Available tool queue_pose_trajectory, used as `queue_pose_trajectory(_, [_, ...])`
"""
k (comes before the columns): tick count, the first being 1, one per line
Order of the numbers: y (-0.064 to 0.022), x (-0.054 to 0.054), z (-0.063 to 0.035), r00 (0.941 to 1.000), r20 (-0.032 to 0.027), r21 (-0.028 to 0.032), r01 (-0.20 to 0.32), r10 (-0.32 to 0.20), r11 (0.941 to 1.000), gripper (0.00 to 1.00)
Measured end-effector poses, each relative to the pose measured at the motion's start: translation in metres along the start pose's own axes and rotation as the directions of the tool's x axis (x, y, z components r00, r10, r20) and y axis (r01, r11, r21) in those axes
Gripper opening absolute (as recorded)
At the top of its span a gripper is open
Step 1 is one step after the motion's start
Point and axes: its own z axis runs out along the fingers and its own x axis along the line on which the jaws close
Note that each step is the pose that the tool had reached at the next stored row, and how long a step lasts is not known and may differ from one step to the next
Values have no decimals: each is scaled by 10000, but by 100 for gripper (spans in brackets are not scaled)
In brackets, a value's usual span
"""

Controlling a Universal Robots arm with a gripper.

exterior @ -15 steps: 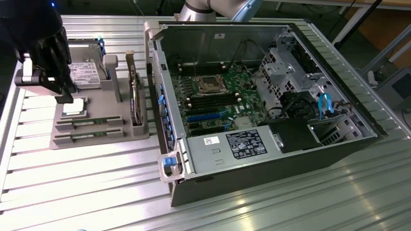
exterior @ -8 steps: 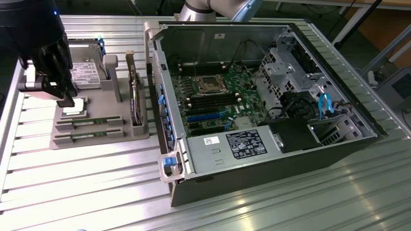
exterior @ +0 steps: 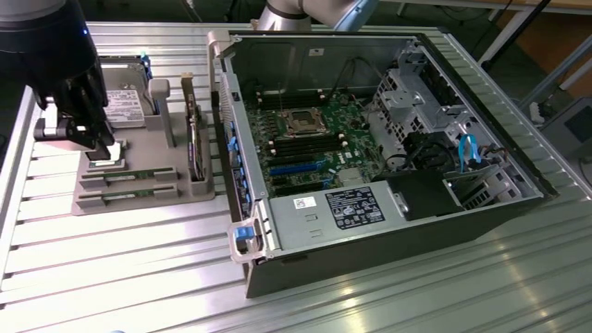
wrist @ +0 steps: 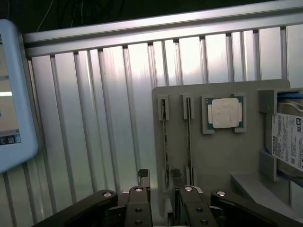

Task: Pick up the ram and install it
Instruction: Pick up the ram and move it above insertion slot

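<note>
I need to grab the ram stick next by the open middle of its top edge (exterior: 130,195), since the grey posts of the holder hold its ends.
Two ram sticks lie on edge in slots of the grey holder (exterior: 148,208), one (exterior: 125,196) nearer the table's front and the other (exterior: 127,175) behind it. In the wrist view they run as thin green strips, one (wrist: 164,142) and the other (wrist: 188,137). My gripper (exterior: 93,144) hangs over the holder's end at the exterior view's left. It is open, and its fingers (wrist: 144,177) are still above the ram stick farther from the silver processor chip (wrist: 224,113), without gripping it.
The open computer case (exterior: 389,229) lies at the exterior view's right, showing its motherboard (exterior: 315,149), black memory slots (exterior: 298,144) and processor socket (exterior: 301,122). The holder also carries a hard drive (exterior: 125,105) and an upright expansion card (exterior: 194,142). A light-framed screen (wrist: 12,94) sits beside the slatted table.
</note>
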Motion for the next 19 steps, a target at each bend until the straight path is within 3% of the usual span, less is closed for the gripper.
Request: queue_pose_trajectory(19, [15, -21, 339, 10000, 0, -1, 0, 0, 10000, 29])
